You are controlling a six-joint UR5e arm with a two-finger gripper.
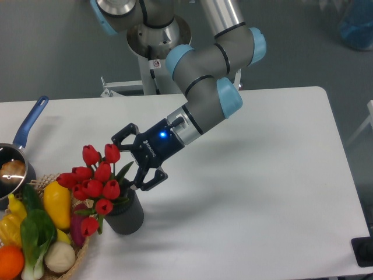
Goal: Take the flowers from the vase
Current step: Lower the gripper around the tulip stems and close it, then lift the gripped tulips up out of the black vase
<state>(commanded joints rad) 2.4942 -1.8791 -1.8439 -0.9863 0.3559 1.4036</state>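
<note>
The gripper grabs the green stems of the flowers (pixel 96 184) next, to pick the flowers up out of the vase (pixel 126 217).
The flowers (pixel 96 184), a bunch of red tulip buds with green stems and leaves, stand in the short dark grey vase (pixel 126 217) near the table's front left. My gripper (pixel 129 164) is open and comes in from the right at the level of the buds. Its jaws are spread wide at the right side of the bunch, one finger (pixel 118 137) by the top buds and the other just above the vase mouth. A green leaf lies between the fingers. The fingers do not clasp the bunch.
A wicker basket (pixel 81 255) of vegetables sits against the vase's left side at the front left corner. A metal pot (pixel 11 169) with a blue handle (pixel 32 119) stands at the left edge. The white table (pixel 250 192) stretches to the right.
</note>
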